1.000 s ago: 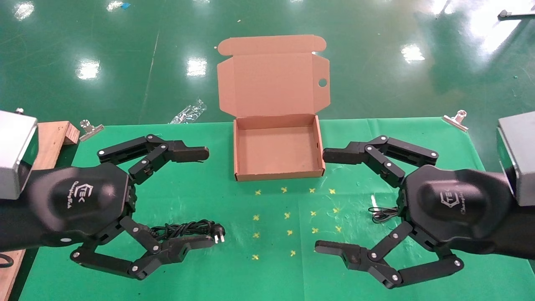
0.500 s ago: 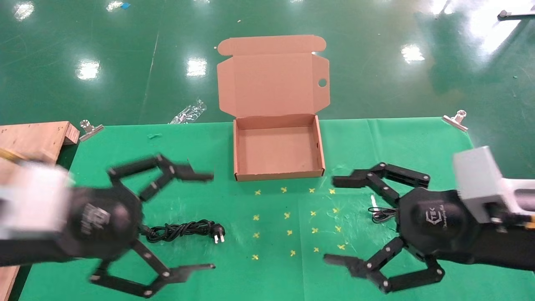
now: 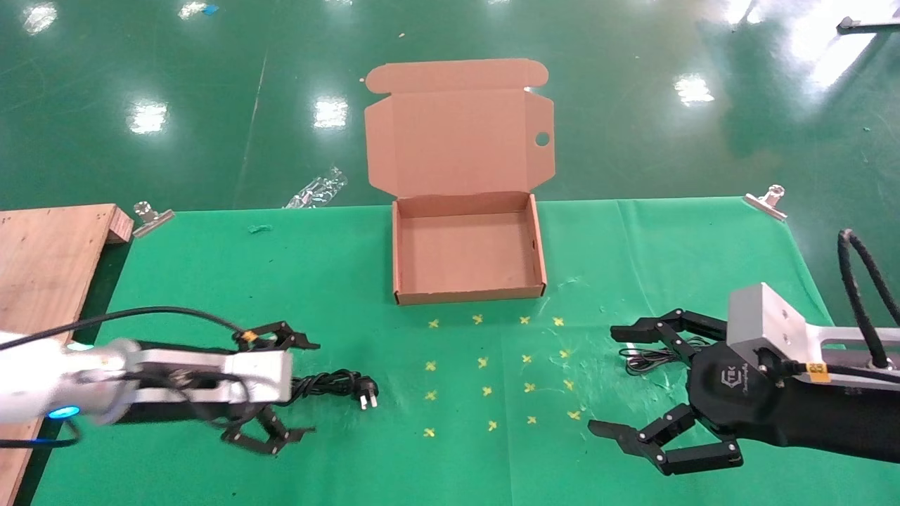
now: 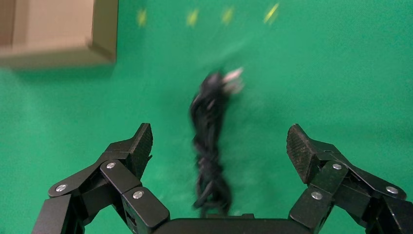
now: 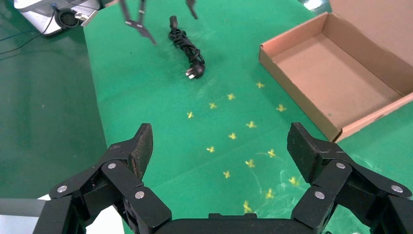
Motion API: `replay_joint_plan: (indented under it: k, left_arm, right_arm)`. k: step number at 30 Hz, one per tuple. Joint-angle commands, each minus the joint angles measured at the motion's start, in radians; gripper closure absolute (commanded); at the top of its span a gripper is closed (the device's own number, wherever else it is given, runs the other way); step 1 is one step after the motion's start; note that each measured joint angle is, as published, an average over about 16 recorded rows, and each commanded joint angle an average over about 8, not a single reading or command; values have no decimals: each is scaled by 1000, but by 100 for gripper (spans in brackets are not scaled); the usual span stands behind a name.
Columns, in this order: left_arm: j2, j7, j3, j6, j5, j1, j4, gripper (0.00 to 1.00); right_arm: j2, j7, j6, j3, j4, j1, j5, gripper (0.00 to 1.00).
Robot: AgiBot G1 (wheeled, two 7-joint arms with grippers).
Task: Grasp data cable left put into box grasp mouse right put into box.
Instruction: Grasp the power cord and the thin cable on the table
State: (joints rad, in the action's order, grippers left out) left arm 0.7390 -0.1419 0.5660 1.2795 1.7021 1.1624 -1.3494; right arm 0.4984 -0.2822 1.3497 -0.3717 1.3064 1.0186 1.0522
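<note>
The bundled power cord is long, with a bulky plug at one end, so my left gripper will grab the cord by its twisted middle next.
The power cable lies bundled on the green cloth at the near left, its two-pronged plug pointing right. My left gripper is open and low, its fingers on either side of the cable's left end. In the left wrist view the cable runs between the spread fingers of the gripper. My right gripper is open at the near right. The mouse body is hidden; only its thin cord shows beside the right hand. The box stands open and empty at the middle back, lid raised. The right wrist view shows the open gripper, the box and the cable.
A wooden board lies at the left edge. Metal clips hold the cloth at the back corners. Yellow cross marks dot the cloth's middle. A plastic wrapper lies on the floor beyond the table.
Both arms have dropped lower and pulled toward the near side. The left gripper has come down around the cable's left end. The right gripper has moved down toward the near right.
</note>
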Motion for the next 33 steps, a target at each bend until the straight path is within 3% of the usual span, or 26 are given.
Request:
replay_joint_plan:
  k: [1, 9, 18, 26, 33]
  left_arm:
    - [30, -30, 27, -32, 82, 4, 1, 0]
    - [107, -162, 84, -68, 272, 7, 12, 0]
    - [139, -241, 98, -74, 331, 3, 17, 0]
    - [140, -241, 99, -73, 332, 3, 18, 0]
    - [140, -241, 99, -73, 332, 3, 18, 0]
  right_arm:
    - [-2, 0, -3, 2, 5, -2, 0, 0]
    - [-19, -6, -10, 7, 27, -17, -7, 0]
    - [-16, -23, -19, -15, 31, -13, 44, 0]
    - [-36, -47, -68, -86, 28, 2, 292, 0]
    - [55, -6, -148, -145, -83, 70, 513, 0]
